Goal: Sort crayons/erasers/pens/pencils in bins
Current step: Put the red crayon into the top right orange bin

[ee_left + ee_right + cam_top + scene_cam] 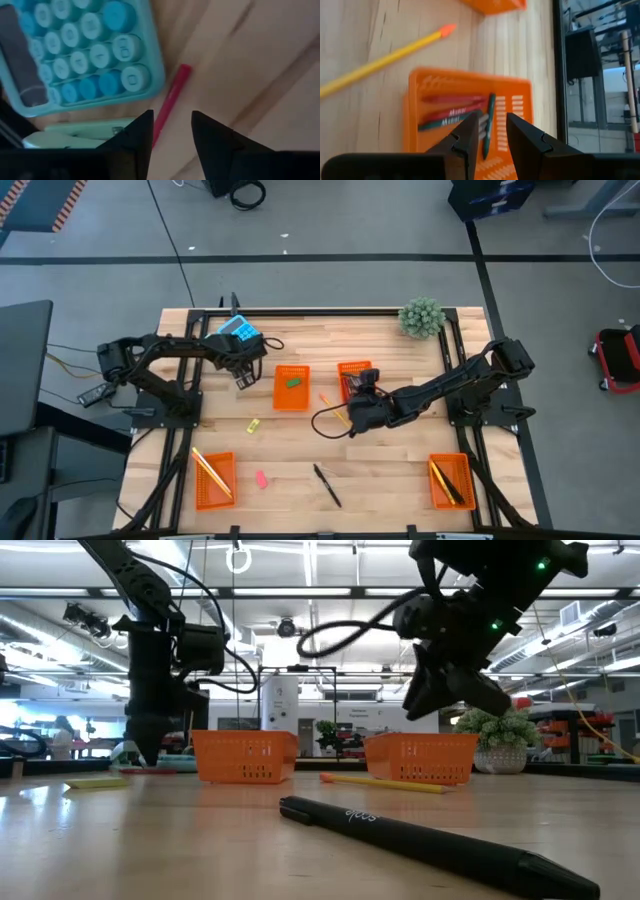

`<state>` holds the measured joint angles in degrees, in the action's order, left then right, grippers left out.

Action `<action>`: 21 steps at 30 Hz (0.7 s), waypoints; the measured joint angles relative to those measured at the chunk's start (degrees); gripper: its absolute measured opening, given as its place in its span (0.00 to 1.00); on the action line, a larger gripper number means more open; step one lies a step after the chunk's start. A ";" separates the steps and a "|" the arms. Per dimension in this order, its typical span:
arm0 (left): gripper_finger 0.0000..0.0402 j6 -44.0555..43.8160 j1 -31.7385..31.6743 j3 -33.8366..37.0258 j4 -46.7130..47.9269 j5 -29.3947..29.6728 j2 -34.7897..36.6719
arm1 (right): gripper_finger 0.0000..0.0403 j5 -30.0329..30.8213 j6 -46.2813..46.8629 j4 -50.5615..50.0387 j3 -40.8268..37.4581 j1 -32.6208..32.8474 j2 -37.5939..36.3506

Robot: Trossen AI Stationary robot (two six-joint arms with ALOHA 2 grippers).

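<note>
The left gripper pinches the red crayon beside the blue calculator at the middle of its body (166,113) next, to sort it with the others.
My left gripper (172,131) is open, pointing down just above a red crayon (170,102) that lies flat on the table beside the blue calculator (75,50); it also shows in the high view (243,380). My right gripper (493,132) is open above the far right orange bin (420,85), which also shows in the high view (350,370). That bin holds red crayons (452,114) and a green crayon (489,125). The green crayon lies under the gap between the fingers. A green eraser (293,381) lies in the far left bin (291,395).
A yellow pencil (330,408), a yellow eraser (253,425), a pink eraser (261,478) and a black pen (326,485) lie loose on the table. The near left bin (214,480) and the near right bin (450,480) hold long sticks. A plant (421,317) stands at the far right.
</note>
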<state>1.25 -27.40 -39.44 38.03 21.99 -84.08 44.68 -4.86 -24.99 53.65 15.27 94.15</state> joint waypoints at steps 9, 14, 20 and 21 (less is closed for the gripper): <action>0.39 4.02 -3.62 0.00 -0.84 -2.64 0.05 | 0.26 -0.03 2.06 -2.56 0.00 0.00 0.00; 0.39 5.41 -7.29 -0.02 -2.94 -2.99 0.05 | 0.26 -0.04 1.92 -2.54 0.00 0.00 0.00; 0.42 5.85 -10.21 0.60 -2.59 -7.06 0.07 | 0.26 -0.03 1.68 -2.54 -0.02 -0.13 0.00; 0.42 5.89 -10.40 0.72 -2.38 -7.38 0.07 | 0.26 -0.03 1.68 -2.54 -0.02 -0.13 0.00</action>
<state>7.14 -37.81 -38.72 35.65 14.61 -84.01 44.64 -3.18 -27.53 53.63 15.14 94.15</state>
